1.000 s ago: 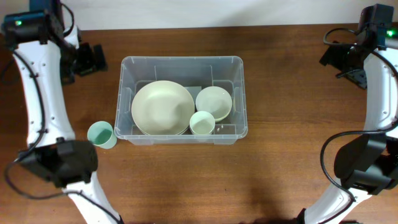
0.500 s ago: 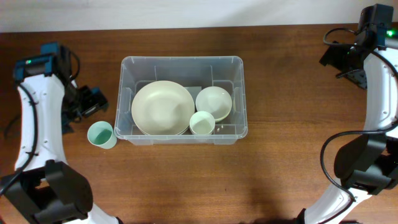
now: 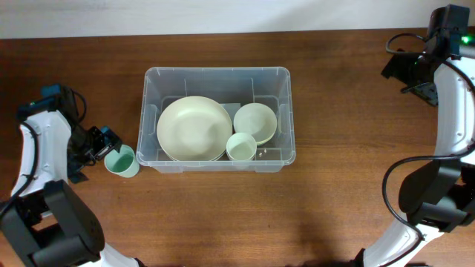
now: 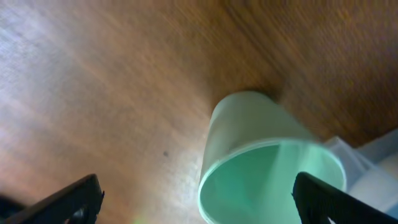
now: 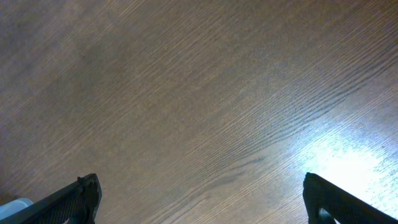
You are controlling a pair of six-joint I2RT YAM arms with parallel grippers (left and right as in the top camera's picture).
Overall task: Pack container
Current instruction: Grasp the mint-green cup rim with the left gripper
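Observation:
Next, my left gripper grabs the mint green cup's rim [image 3: 106,160] on the side away from the container [image 3: 217,76], leaving the mint green cup's base free to nest in the packed pale green cup.
The clear plastic container [image 3: 217,76] stands in the middle of the table. Inside are a large cream plate [image 3: 193,127], a smaller cream bowl [image 3: 256,121] and a pale green cup [image 3: 241,146]. A second mint green cup [image 3: 120,160] stands upright on the table just left of the container; it also shows in the left wrist view [image 4: 261,168]. My left gripper [image 3: 103,146] is open, its fingers wide apart, right beside this cup on its left. My right gripper [image 3: 410,70] is open and empty over bare wood at the far right.
The wooden table [image 3: 349,163] stretches to the right and in front of the container. A corner of the container shows in the left wrist view [image 4: 373,168]. The right wrist view shows wood grain [image 5: 199,93] and a pale rounded edge at the lower left.
My left arm has swung from the back left corner down toward the front, bringing its open gripper next to the mint cup. The right arm has not moved.

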